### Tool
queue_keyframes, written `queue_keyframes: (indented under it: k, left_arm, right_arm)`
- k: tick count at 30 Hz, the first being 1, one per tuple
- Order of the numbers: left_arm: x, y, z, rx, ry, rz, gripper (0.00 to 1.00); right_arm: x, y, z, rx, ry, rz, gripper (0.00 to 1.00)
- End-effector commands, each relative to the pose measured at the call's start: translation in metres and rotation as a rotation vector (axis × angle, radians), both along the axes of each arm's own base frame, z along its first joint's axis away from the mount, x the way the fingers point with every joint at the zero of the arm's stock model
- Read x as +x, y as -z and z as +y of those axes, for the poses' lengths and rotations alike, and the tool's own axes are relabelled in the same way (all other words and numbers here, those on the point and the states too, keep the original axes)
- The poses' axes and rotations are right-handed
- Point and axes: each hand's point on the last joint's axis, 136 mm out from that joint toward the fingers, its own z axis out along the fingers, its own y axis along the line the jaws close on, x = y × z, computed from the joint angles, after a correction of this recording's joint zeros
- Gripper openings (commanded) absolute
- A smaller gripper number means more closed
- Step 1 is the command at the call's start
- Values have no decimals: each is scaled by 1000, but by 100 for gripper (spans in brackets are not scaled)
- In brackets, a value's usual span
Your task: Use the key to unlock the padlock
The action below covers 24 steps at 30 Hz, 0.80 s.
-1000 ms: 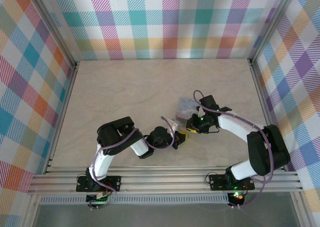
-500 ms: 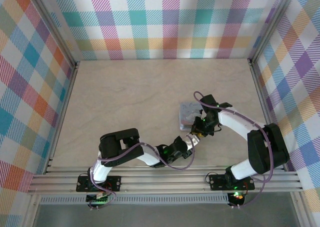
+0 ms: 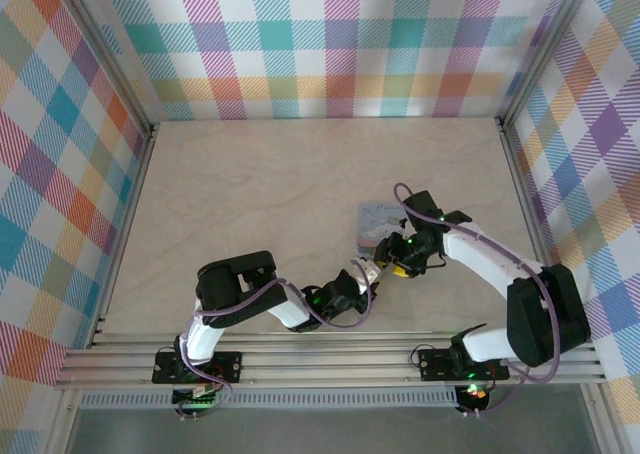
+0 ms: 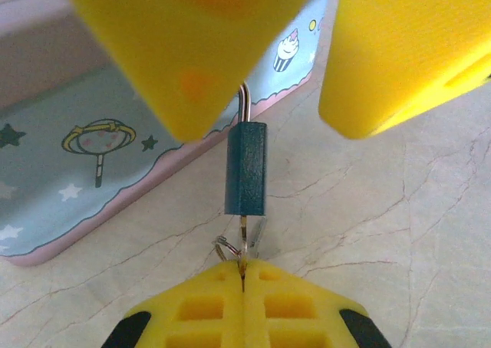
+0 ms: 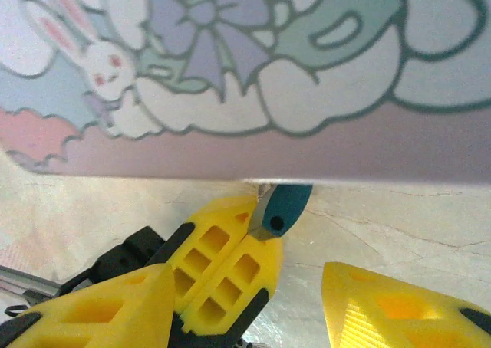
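My right gripper will next grab the padlock by its teal body (image 5: 283,210), so the shackle stays free to unhook from the box.
The padlock (image 4: 245,168) is a small dark teal block with a metal shackle. It hangs at the pink edge of a pale blue-grey cartoon-printed box (image 4: 69,164) and is also seen end-on (image 5: 285,204) under that box (image 5: 253,72). My left gripper (image 4: 242,270) is shut on the key (image 4: 244,242). The thin blade points up and reaches the padlock's bottom face. A key ring (image 4: 225,248) and a second key hang beside it. My right gripper (image 5: 249,283) is open, with one finger (image 4: 192,49) on each side of the padlock. In the top view the left gripper (image 3: 366,270) and the right gripper (image 3: 398,260) meet just below the box (image 3: 375,222).
The box lies flat on the beige marble-patterned table (image 3: 250,194), right of centre. Chequered walls and aluminium rails (image 3: 330,359) enclose the table. Purple cables (image 3: 415,202) loop over both arms.
The left arm dipped slightly lower, its gripper still at the padlock. The box turned from tilted to square. The right gripper shifted slightly.
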Motion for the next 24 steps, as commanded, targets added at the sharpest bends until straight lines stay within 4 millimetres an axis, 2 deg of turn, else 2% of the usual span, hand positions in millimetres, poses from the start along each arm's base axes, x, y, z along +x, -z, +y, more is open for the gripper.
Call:
queue_keyframes:
  k: [1, 6, 10, 18, 24]
  left_arm:
    - [1, 0, 0, -53, 1, 37, 0]
    - [1, -3, 1, -82, -7, 63, 0]
    - [2, -4, 3, -74, -11, 56, 0]
    - [2, -5, -2, -54, 3, 51, 0]
    - [4, -8, -3, -56, -3, 47, 0]
  right_arm:
    - [-2, -6, -2, 12, 36, -28, 55]
    - [1, -5, -3, 59, 102, -99, 54]
    - [-1, 2, -5, 76, 160, -107, 49]
    - [-3, 9, -10, 51, 177, -105, 48]
    - [6, 11, -8, 38, 177, -114, 48]
